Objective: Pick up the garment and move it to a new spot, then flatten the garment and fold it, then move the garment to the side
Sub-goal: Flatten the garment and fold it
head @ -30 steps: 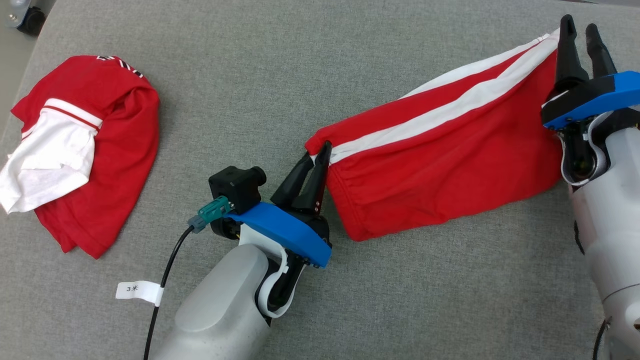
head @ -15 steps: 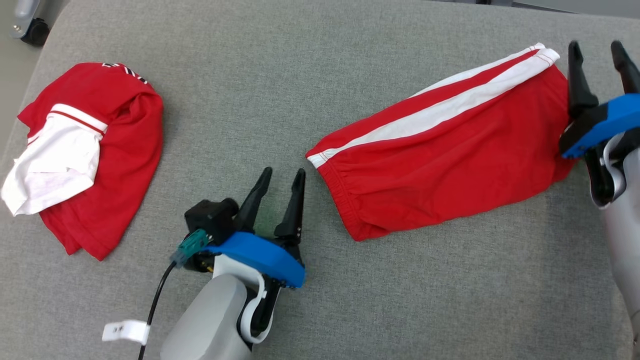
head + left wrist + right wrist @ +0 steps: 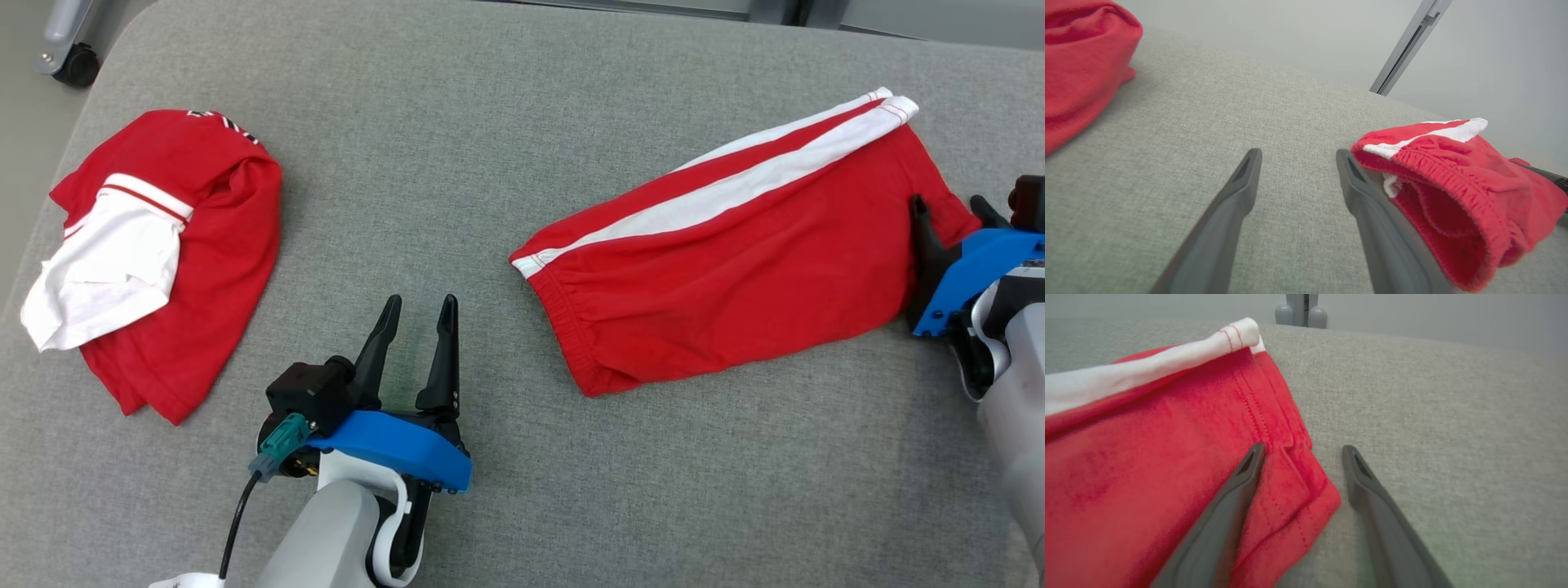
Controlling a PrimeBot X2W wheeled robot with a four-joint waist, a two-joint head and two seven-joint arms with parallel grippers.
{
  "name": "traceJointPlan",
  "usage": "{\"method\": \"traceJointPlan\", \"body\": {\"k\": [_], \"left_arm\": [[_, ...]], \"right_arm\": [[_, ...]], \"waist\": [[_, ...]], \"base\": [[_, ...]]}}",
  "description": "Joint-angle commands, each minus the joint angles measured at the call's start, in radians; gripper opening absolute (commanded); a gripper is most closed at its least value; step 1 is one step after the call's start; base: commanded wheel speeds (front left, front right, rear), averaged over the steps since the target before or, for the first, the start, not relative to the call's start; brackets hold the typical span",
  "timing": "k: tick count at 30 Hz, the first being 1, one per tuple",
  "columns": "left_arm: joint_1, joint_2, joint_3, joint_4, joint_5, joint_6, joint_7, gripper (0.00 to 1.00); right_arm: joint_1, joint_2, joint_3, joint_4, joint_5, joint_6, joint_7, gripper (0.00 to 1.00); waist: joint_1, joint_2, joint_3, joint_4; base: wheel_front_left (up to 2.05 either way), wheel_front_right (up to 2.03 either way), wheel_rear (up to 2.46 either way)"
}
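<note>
The garment's red hem puckers up at its corner while the rest lies flat. My right gripper grabs that hem fold (image 3: pixel 952 227) next.
The garment (image 3: pixel 735 269) is a pair of red shorts with a white side stripe, lying folded and flat at the centre right of the grey padded surface (image 3: pixel 457 163). My left gripper (image 3: pixel 421 302) stands open a short way left of the waistband end, holding nothing. In the left wrist view the elastic waistband of the garment (image 3: pixel 1457 171) lies just right of my open left gripper (image 3: pixel 1298 154). My right gripper (image 3: pixel 949 204) is open at the hem end. In the right wrist view the garment's (image 3: pixel 1167 457) hem corner lies between the spread fingers of my right gripper (image 3: pixel 1303 449), ungripped.
A second red and white shirt (image 3: pixel 163 261) lies crumpled at the far left, its red cloth (image 3: pixel 1081 61) also at the left wrist view's left edge. A caster wheel (image 3: pixel 77 65) stands off the surface's top left corner. Bare grey surface lies between the two garments.
The left gripper has opened and let go of the shorts at the waistband corner, and drawn back; the right has come down around the hem's lower corner and is starting to close. The shorts have settled flat; the camera shifted slightly.
</note>
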Motion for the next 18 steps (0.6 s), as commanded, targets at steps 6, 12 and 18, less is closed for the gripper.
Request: {"method": "traceJointPlan", "body": {"k": [6,12,18], "left_arm": [[0.019,0.0,0.018,0.005,0.029,0.005,-0.004,1.0],[0.05,-0.001,0.045,0.029,0.056,0.009,-0.004,1.0],[0.112,0.0,0.08,0.055,0.107,0.006,-0.004,1.0]], "right_arm": [[0.055,0.036,0.002,0.033,0.078,0.001,-0.007,0.0],[0.12,0.057,-0.009,0.033,0.138,0.0,-0.079,0.0],[0.228,0.097,0.018,0.011,0.19,0.0,-0.109,0.0]], "waist": [[0.0003,0.0,-0.018,-0.02],[0.0003,0.0,-0.089,-0.06],[0.0003,0.0,-0.183,-0.114]], "base": [[0.0,0.0,0.0],[0.0,0.0,0.0],[0.0,0.0,0.0]]}}
